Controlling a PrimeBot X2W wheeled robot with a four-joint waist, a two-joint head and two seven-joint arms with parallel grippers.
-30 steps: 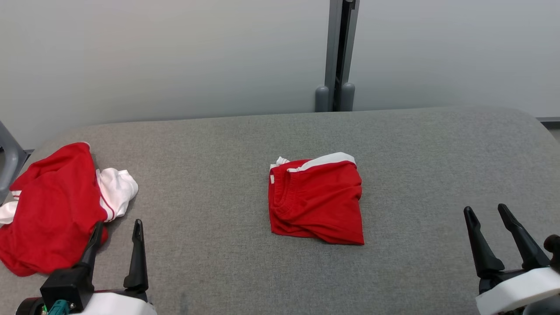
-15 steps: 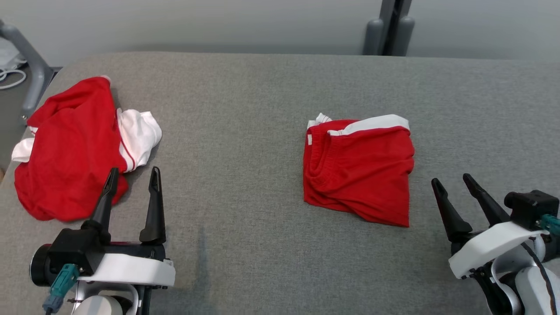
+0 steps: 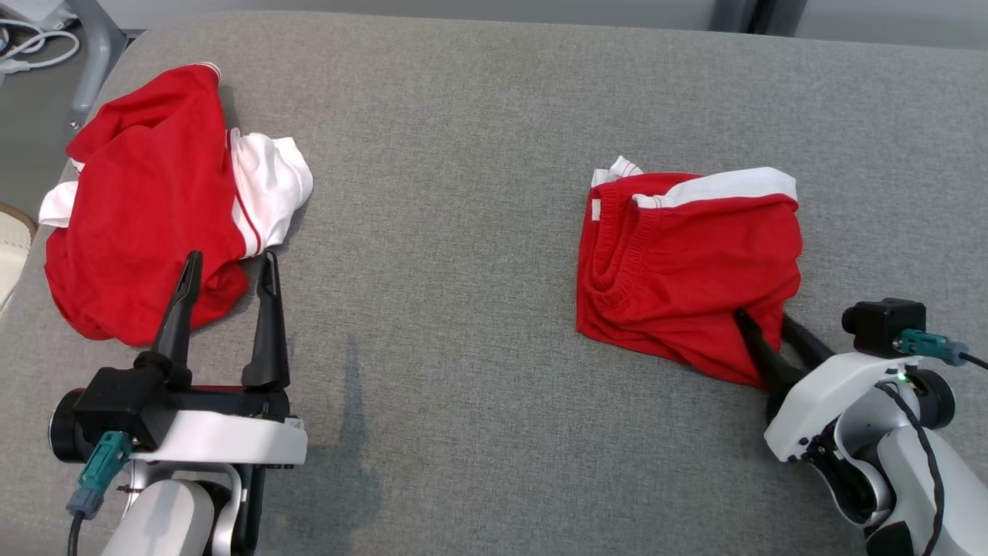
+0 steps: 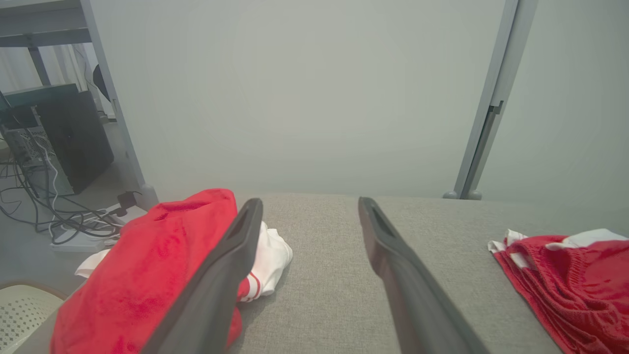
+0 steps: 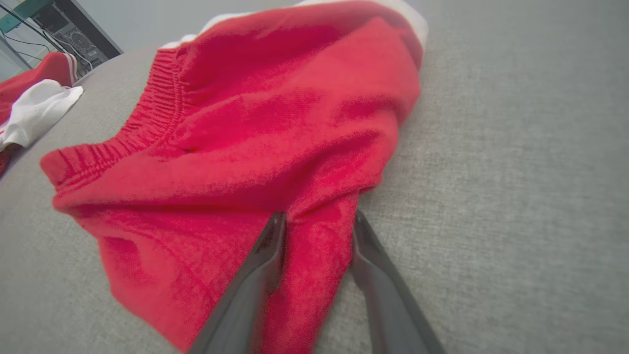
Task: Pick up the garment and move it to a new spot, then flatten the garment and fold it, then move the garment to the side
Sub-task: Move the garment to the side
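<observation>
The shorts need to move to the side. My right gripper should next grab the folded red shorts [image 3: 690, 264] [image 5: 253, 135] by the raised fold of red cloth.
The garment [image 3: 687, 262] is a folded pair of red shorts with a white band, lying right of centre on the grey padded table [image 3: 463, 232]. My right gripper [image 3: 764, 316] is at its near right corner. In the right wrist view the two fingers of this gripper [image 5: 318, 216] stand apart on either side of a raised fold of the red cloth [image 5: 275, 108], which fills the gap between them. My left gripper [image 3: 230, 256] is open and holds nothing, its left fingertip over the edge of a second, crumpled garment; in its own view its fingers [image 4: 309, 201] point across the table.
A crumpled red and white garment [image 3: 147, 193] lies at the table's far left, near the edge. Beyond that edge are a grey frame leg [image 3: 96, 54], cables on the floor [image 4: 44, 216] and a pale basket [image 4: 24, 314]. A grey post [image 4: 484, 132] stands behind the table.
The head camera has tilted down and closer. My right gripper has moved left and down onto the folded garment's near right corner, and its fingers have drawn slightly closer. The left gripper stays open.
</observation>
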